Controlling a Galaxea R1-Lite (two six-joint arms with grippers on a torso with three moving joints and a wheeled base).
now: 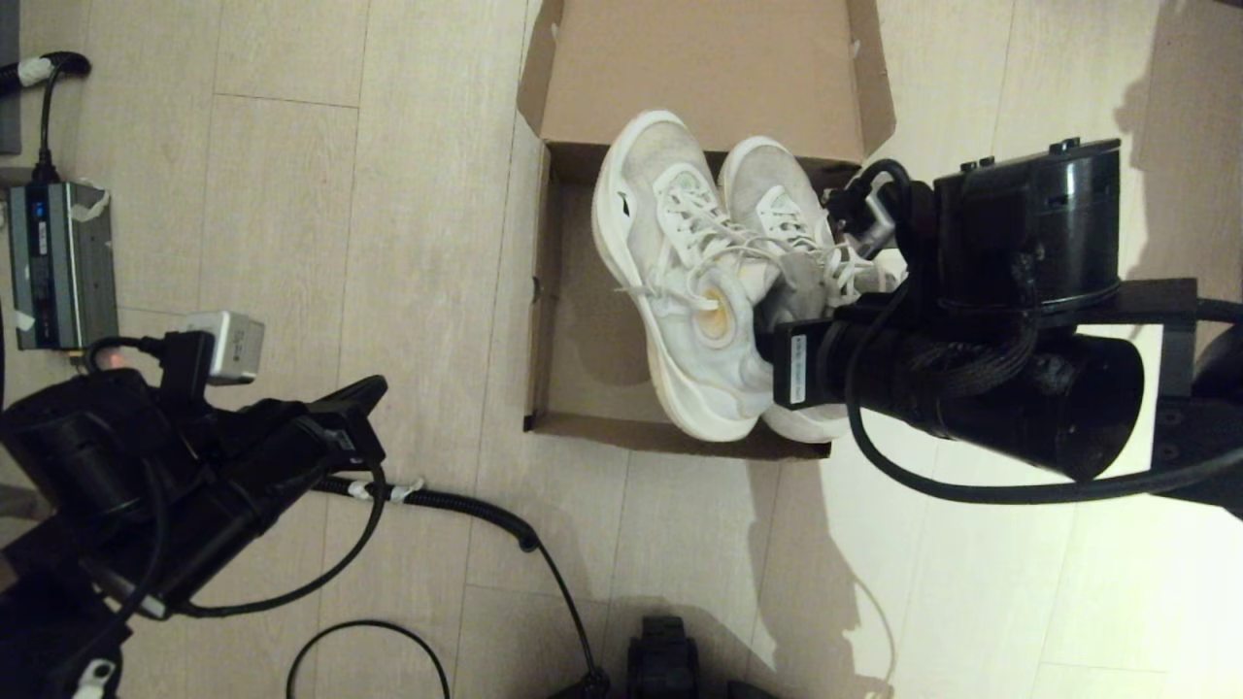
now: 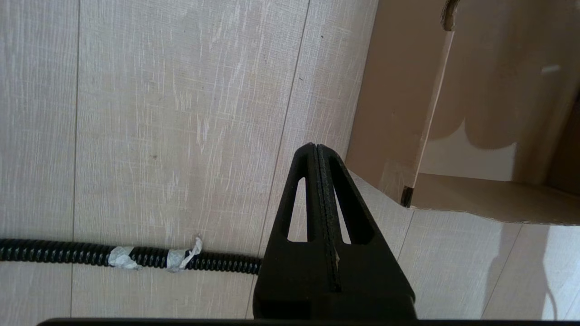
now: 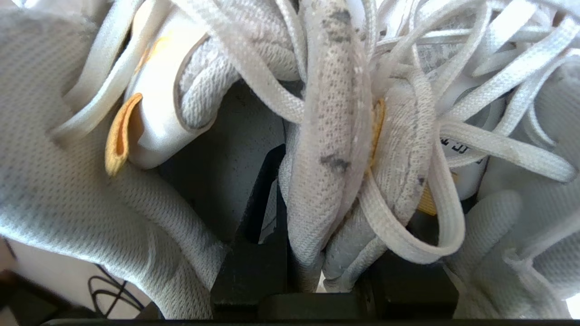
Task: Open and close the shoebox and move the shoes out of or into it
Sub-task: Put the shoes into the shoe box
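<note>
The shoes stay held in my right gripper for now, as in the head view their soles hang above the shoebox's rim (image 1: 583, 427). If I opened now, the shoes would drop, so I should lower my right gripper about 7 cm first, then let go of them.
The brown cardboard shoebox (image 1: 558, 320) lies open on the floor, its hinged lid (image 1: 709, 73) folded back at the far side. Both white sneakers (image 1: 680, 282) hang side by side over the box's right half, toes pointing away from me. My right gripper (image 3: 317, 190) is shut on the shoes, pinching their inner collars together with laces looped around the fingers. In the head view my right arm (image 1: 971, 330) covers the heel of the right shoe. My left gripper (image 2: 316, 151) is shut and holds nothing, parked over the floor left of the box's near corner (image 2: 408, 194).
A black ribbed cable (image 1: 456, 500) with white tape runs across the wooden floor in front of the box. A grey power unit (image 1: 58, 262) sits at the far left. More cables lie near the bottom edge.
</note>
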